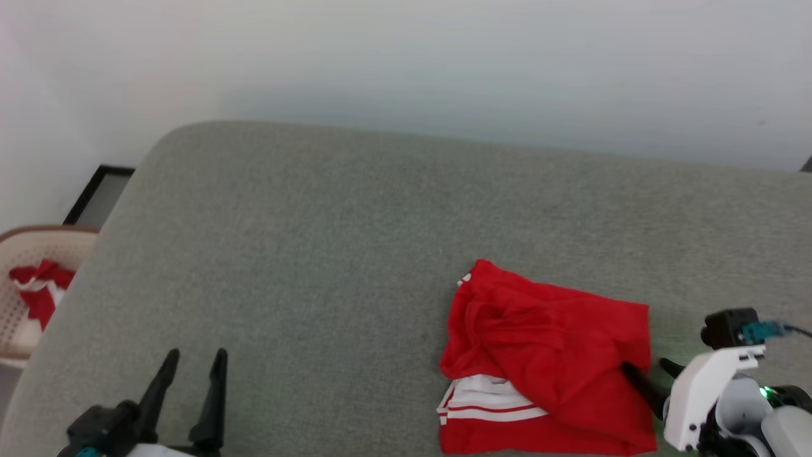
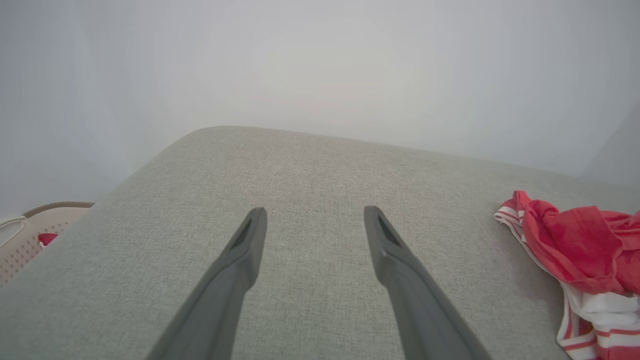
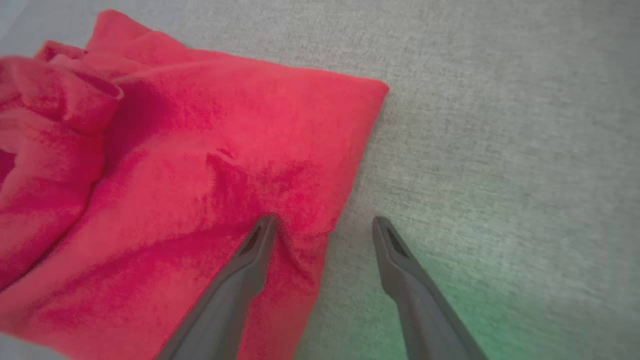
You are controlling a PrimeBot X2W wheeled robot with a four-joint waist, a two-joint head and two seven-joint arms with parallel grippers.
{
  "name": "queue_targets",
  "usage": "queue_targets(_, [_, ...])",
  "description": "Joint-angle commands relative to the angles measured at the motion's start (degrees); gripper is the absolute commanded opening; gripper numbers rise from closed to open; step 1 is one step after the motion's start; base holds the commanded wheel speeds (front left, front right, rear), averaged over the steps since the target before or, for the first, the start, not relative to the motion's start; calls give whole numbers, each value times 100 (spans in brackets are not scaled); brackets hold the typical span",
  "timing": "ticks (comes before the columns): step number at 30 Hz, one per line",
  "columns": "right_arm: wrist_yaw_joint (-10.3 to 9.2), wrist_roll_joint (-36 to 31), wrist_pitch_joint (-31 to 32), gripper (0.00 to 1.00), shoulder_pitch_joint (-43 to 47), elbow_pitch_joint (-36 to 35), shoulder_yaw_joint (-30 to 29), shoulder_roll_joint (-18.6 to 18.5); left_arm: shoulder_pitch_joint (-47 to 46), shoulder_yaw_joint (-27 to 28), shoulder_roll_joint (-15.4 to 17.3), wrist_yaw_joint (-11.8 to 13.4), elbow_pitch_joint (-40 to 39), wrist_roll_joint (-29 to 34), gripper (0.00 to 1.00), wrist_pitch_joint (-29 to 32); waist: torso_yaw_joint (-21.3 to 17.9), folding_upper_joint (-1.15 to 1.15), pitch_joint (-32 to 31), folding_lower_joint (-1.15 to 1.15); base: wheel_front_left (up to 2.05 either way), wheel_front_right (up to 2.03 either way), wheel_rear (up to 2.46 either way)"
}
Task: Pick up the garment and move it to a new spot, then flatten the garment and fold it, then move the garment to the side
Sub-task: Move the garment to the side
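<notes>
The garment (image 1: 552, 343) lies folded on the grey table with its side edge between my open fingers, so my right gripper should next grab the garment by its folded side edge (image 1: 644, 369).
The garment (image 1: 550, 355), a red shirt with a white striped sleeve showing at its near left, lies loosely folded on the grey cushioned surface (image 1: 317, 254) at the lower right. My right gripper (image 1: 646, 367) is open at the garment's right edge: one finger rests on the red cloth (image 3: 175, 175), the other finger over bare cushion just beside it. In the right wrist view the gripper (image 3: 322, 222) straddles that edge. My left gripper (image 1: 195, 358) is open at the lower left, over bare cushion, far from the garment (image 2: 580, 255). In the left wrist view the gripper (image 2: 315, 212) holds nothing.
A beige perforated basket (image 1: 25, 254) holding red and white cloth stands off the cushion's left side. A dark-framed panel (image 1: 98, 193) leans on the floor beyond it. A pale wall runs behind the cushion's far edge.
</notes>
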Motion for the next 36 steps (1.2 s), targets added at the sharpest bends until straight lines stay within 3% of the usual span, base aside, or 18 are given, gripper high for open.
queue_targets(1, [-5, 39, 100, 100, -113, 69, -54, 43, -83, -27, -33, -21, 18, -20, 100, 4, 152, 0, 193, 0, 0, 0, 0])
queue_targets(8, [-5, 254, 1085, 98, -337, 575, -84, 286, -297, -155, -160, -21, 88, -61, 100, 3, 294, 0, 375, 0, 0, 0, 0])
queue_targets(9, [-5, 260, 1180, 31, -368, 572, -50, 301, -315, -157, -167, -21, 96, -71, 100, 3, 306, 0, 388, 0, 0, 0, 0])
queue_targets(10, [-3, 254, 1307, 0, -385, 568, 12, 299, -331, -157, -172, -21, 104, -76, 100, 3, 317, 0, 399, 0, 0, 0, 0])
queue_targets(25, [-5, -78, 1321, 0, -795, -295, 355, -449, -321, -137, -217, -21, 97, -34, 100, 3, 262, 0, 340, 0, 0, 0, 0])
queue_targets(36, [-5, -348, 1455, 0, -1097, -922, 422, -973, -600, -361, 3, -22, 44, -38, 100, 3, -95, 0, 292, 0, 0, 0, 0])
